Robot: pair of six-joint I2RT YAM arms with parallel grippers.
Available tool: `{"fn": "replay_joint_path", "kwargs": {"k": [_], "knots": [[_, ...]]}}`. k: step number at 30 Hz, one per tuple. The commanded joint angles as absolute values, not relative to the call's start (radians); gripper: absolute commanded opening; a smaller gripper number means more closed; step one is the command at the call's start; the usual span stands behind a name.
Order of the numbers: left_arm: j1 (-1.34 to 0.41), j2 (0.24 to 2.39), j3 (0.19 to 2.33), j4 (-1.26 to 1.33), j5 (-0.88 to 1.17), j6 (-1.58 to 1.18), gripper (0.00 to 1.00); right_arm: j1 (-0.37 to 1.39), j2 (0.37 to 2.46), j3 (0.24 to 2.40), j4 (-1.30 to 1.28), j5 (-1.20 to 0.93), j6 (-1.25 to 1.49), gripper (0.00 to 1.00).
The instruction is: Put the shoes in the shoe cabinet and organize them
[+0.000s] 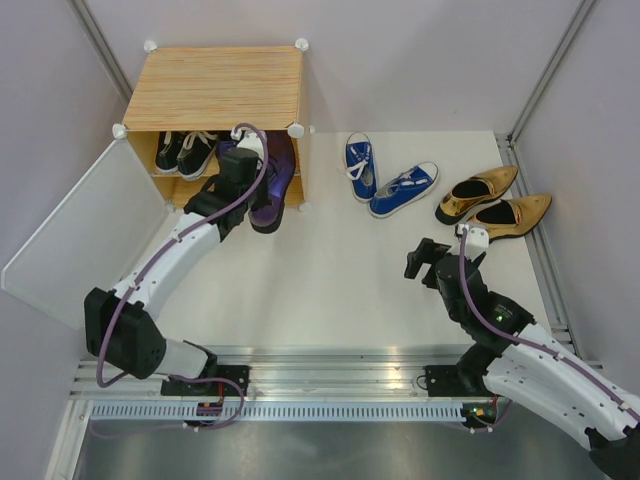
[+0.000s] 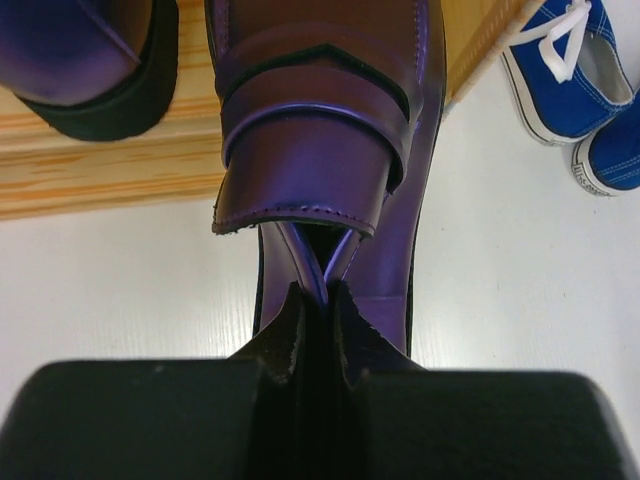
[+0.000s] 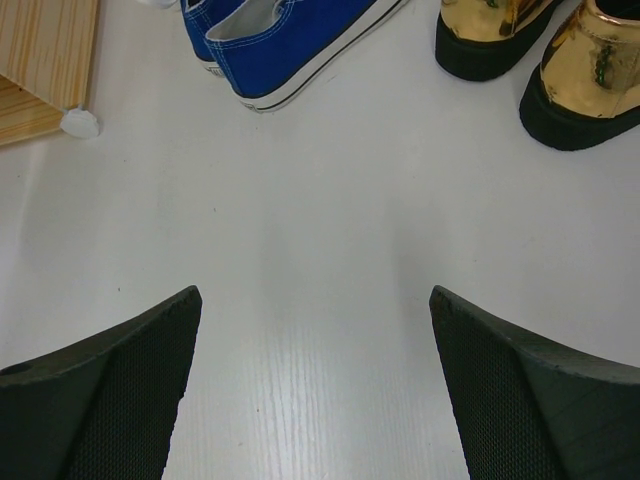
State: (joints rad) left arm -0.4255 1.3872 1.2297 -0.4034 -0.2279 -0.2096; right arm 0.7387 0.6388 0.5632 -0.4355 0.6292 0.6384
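Note:
I should wait to open my left gripper, because the purple shoe's heel is over empty table and the shoe would end up half outside the cabinet. I should move the gripper about 10 cm outward first, taking the shoe farther into the cabinet, then let go.
The shoe cabinet (image 1: 215, 85) stands at the back left with its door (image 1: 85, 235) swung open. A pair of black sneakers (image 1: 185, 150) sits inside on the left. My left gripper (image 1: 255, 190) is shut on the heel rim of a purple shoe (image 2: 320, 160), pinched between its fingertips (image 2: 318, 300). The toe of this shoe reaches over the cabinet's lower shelf edge (image 2: 100, 170). The other purple shoe (image 2: 80, 60) lies on the shelf to its left. My right gripper (image 3: 315, 330) hangs open over bare table, with nothing between its fingers.
Two blue sneakers (image 1: 385, 178) lie right of the cabinet, also in the right wrist view (image 3: 290, 40). The gold shoes (image 1: 495, 205) lie further right, near the wall rail. A white cabinet corner foot (image 3: 78, 122) is at my right gripper's far left.

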Motion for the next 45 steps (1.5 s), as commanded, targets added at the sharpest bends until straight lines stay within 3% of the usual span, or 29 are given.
{"fn": "replay_joint_path", "kwargs": {"k": [1, 23, 32, 35, 39, 42, 45], "knots": [[-0.403, 1.405, 1.342, -0.207, -0.196, -0.132, 0.02, 0.719, 0.649, 0.581, -0.416, 0.646, 0.626, 0.98], [-0.321, 1.654, 1.563, -0.158, -0.112, -0.117, 0.03, 0.675, 0.655, 0.583, -0.411, 0.652, 0.621, 0.98], [-0.311, 1.718, 1.608, -0.146, -0.110, -0.120, 0.11, 0.669, 0.669, 0.583, -0.408, 0.649, 0.618, 0.98], [-0.308, 1.738, 1.614, -0.146, -0.107, -0.124, 0.20, 0.666, 0.666, 0.583, -0.413, 0.653, 0.620, 0.98], [-0.307, 1.746, 1.609, -0.146, -0.109, -0.135, 0.52, 0.664, 0.652, 0.580, -0.410, 0.655, 0.620, 0.98], [-0.307, 1.744, 1.605, -0.144, -0.110, -0.143, 0.66, 0.663, 0.652, 0.580, -0.411, 0.655, 0.620, 0.98], [-0.307, 1.738, 1.603, -0.147, -0.115, -0.146, 0.71, 0.663, 0.657, 0.580, -0.410, 0.652, 0.620, 0.98]]}}
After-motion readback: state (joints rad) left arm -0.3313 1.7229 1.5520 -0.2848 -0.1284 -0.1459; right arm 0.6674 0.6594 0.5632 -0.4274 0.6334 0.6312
